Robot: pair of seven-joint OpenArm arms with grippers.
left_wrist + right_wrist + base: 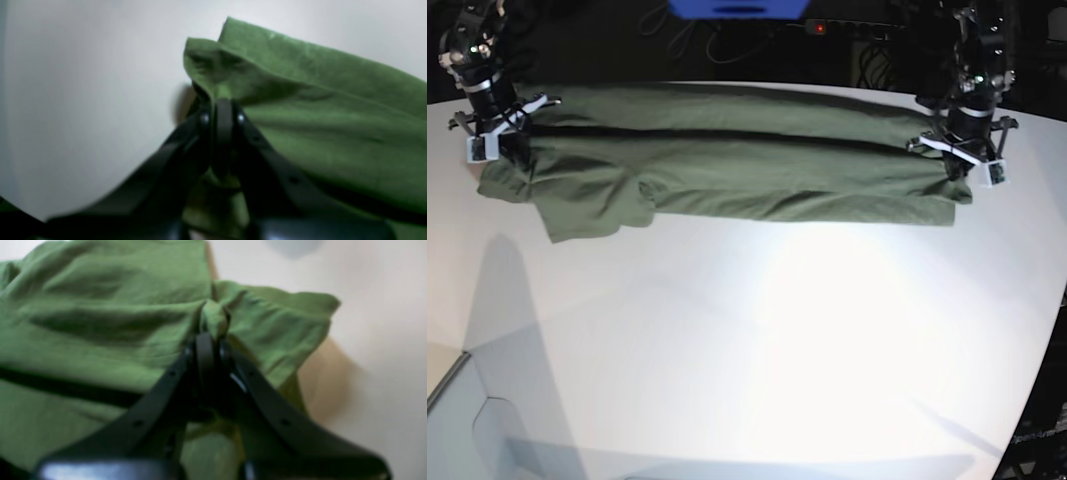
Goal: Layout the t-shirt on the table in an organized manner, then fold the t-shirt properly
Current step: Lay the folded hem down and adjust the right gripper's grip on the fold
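I need to release the t-shirt's corner from my left gripper, because the t-shirt's held corner point(960, 191) is low over its bottom layer point(917, 209). The t-shirt would stay folded there.
The olive-green t-shirt point(727, 160) lies stretched sideways across the far part of the white table point(757, 330), with a fold line along its length and one sleeve hanging forward at the left. My left gripper point(951, 172) is shut on the shirt's right end; the left wrist view shows its black fingers point(223, 110) pinching green cloth point(317, 110). My right gripper point(515, 160) is shut on the shirt's left end; the right wrist view shows the fingers point(208, 343) clamped on a bunch of cloth point(100, 306).
Dark cables and a blue object point(737, 8) sit behind the table's far edge. The table's curved edge point(1037, 380) runs down the right side. A lower grey surface point(457, 420) shows at the bottom left corner.
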